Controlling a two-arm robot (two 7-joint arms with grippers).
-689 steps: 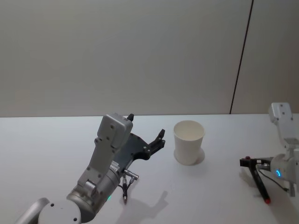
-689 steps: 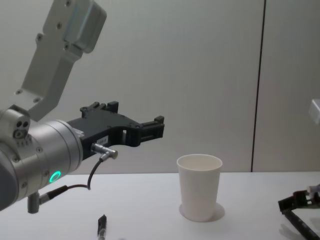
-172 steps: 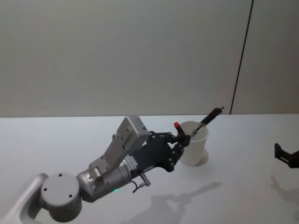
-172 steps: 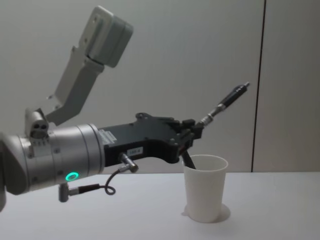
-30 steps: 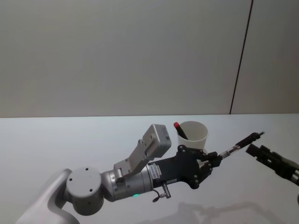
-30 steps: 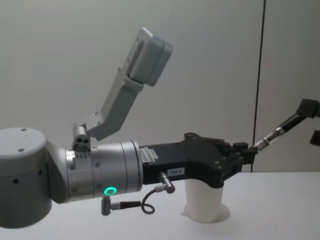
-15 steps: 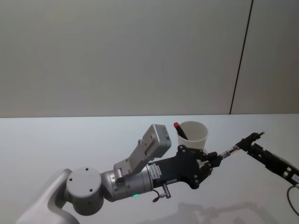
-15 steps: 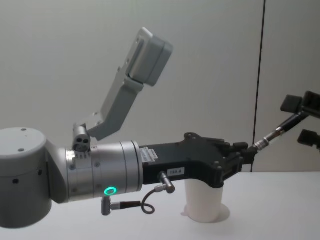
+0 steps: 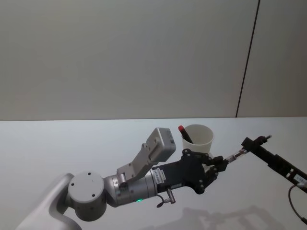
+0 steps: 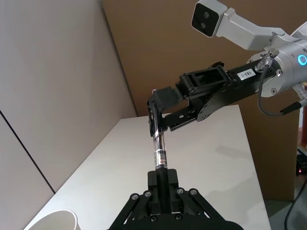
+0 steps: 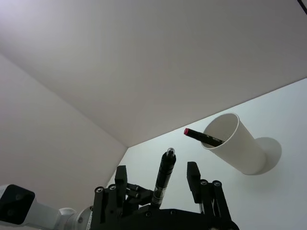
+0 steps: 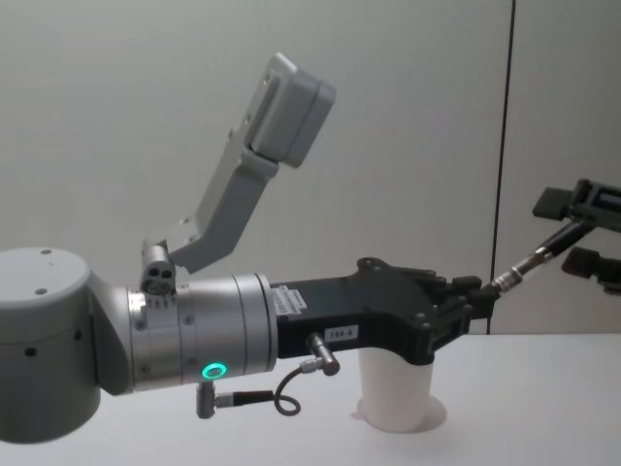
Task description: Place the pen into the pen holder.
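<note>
Next, my right gripper grabs the pen by its black barrel end (image 12: 564, 239), leaving the pen's tip free to drop into the pen holder (image 12: 396, 398).
A dark pen (image 9: 244, 150) (image 12: 539, 255) is held in the air at its lower end, with my left gripper (image 9: 220, 162) (image 12: 482, 294) (image 10: 162, 176) shut on it, just right of the pen holder. The pen holder (image 9: 196, 139) (image 12: 396, 398) (image 11: 235, 143) is a white paper cup standing upright on the table. A second pen with a red cap (image 9: 184, 133) (image 11: 204, 136) leans inside it. My right gripper (image 9: 247, 143) (image 12: 568, 233) (image 11: 156, 166) (image 10: 154, 112) is open, its fingers (image 11: 193, 173) on either side of the held pen's far end without touching it.
The white table (image 9: 57, 143) stretches wide to the left and in front. A plain wall (image 9: 120, 57) rises behind it. My left arm's large grey body (image 12: 116, 349) lies low to the left of the cup, and its black gripper crosses the front of the cup.
My right gripper has moved in from the right and now straddles the far end of the held pen. The left arm and pen have stayed still.
</note>
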